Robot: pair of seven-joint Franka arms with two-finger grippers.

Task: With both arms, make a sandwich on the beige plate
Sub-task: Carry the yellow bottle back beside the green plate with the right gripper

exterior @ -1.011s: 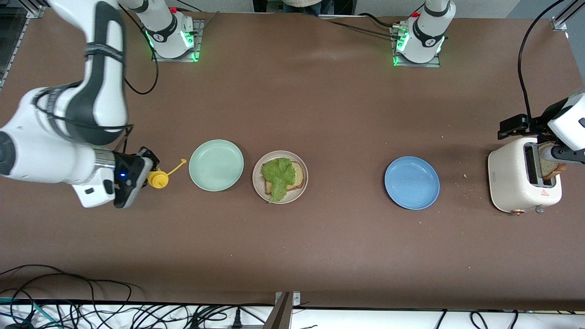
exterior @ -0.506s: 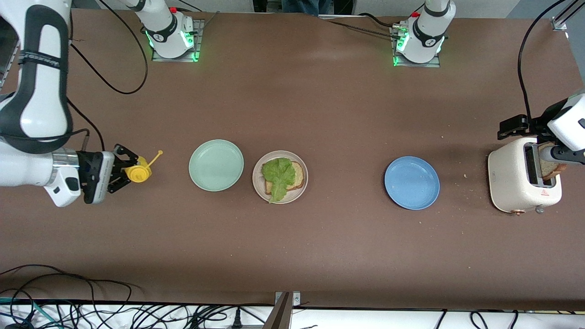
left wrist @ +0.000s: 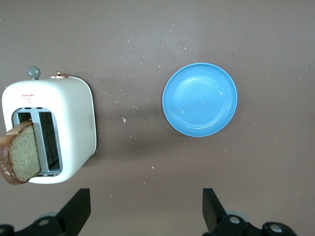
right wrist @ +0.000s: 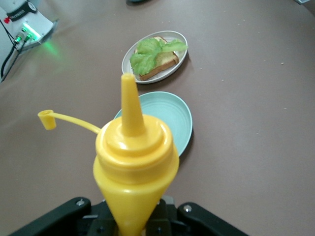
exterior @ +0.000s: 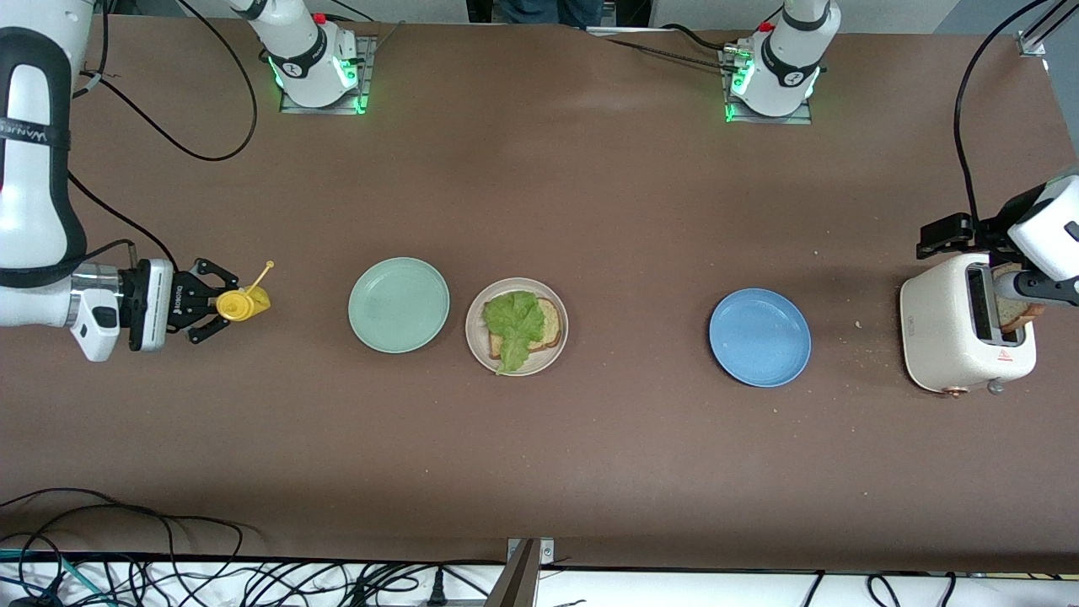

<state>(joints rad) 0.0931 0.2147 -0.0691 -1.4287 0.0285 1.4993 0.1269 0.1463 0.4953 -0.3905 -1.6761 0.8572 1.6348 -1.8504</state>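
Observation:
The yellow squeeze bottle [exterior: 236, 303] [right wrist: 135, 157] is hanging upright above the table, so my right gripper should keep holding it and lower it about 13 cm first, then let go.
The beige plate [exterior: 556, 346] holds one toasted bread slice [exterior: 550, 324] with a green lettuce leaf [exterior: 512, 324] on it. A second bread slice [exterior: 1016, 310] stands in the white toaster [exterior: 944, 333]. My right gripper [exterior: 209, 303] is shut on a yellow squeeze bottle [exterior: 236, 303], uncapped, over the table toward the right arm's end, beside the mint-green plate [exterior: 399, 304]. The right wrist view shows the bottle [right wrist: 135, 157], the right gripper [right wrist: 135, 223] and the beige plate [right wrist: 179, 61]. My left gripper [left wrist: 146, 209] is open and empty, high above the toaster [left wrist: 74, 123].
A blue plate [exterior: 759, 337] lies between the beige plate and the toaster, and shows in the left wrist view [left wrist: 199, 100]. Crumbs lie around the toaster. The bottle's cap hangs on a tether [right wrist: 64, 120]. Cables run along the table's near edge.
My right arm has swung toward its end of the table with the yellow bottle and holds it upright, nozzle up. The left arm has not moved.

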